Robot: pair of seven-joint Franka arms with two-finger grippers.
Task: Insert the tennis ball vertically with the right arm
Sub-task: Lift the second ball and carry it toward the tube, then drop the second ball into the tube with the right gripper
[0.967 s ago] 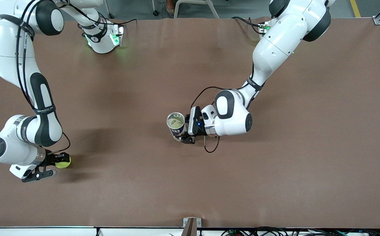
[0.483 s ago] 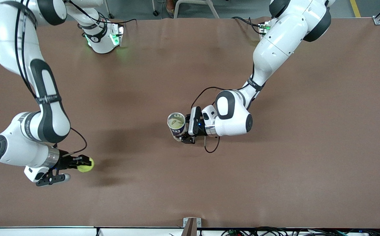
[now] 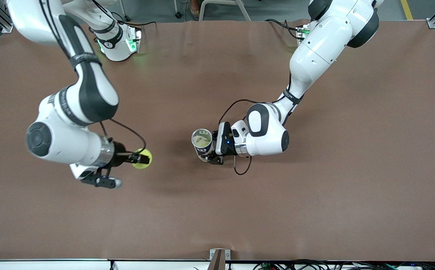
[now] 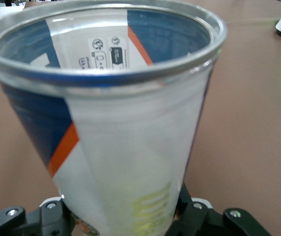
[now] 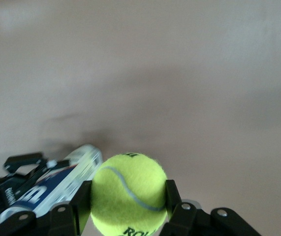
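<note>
I should move the tennis ball [image 3: 144,162] about 17 cm across, over the can's opening, and about 2 cm down with my right gripper before I release it. The tennis ball hangs off to the side, short of the can's opening.
My right gripper [image 3: 139,159] is shut on a yellow-green tennis ball [image 3: 143,158] and holds it in the air over the table, toward the right arm's end from the can. In the right wrist view the ball [image 5: 129,199] sits between my two black fingers [image 5: 79,199]. My left gripper [image 3: 207,150] is shut on a clear tennis ball can [image 3: 201,140] with a blue, white and orange label. It holds the can upright at the table's middle, open mouth up. In the left wrist view the can [image 4: 115,118] fills the picture. The can also shows in the right wrist view [image 5: 56,187].
The brown table [image 3: 315,195] spreads wide around both arms. The right arm's base [image 3: 118,43] with green lights stands at the table's back edge. A small bracket [image 3: 219,257] sits at the front edge.
My right arm has lifted the tennis ball off the table and carried it up and toward the can. My left gripper and the can have not moved.
</note>
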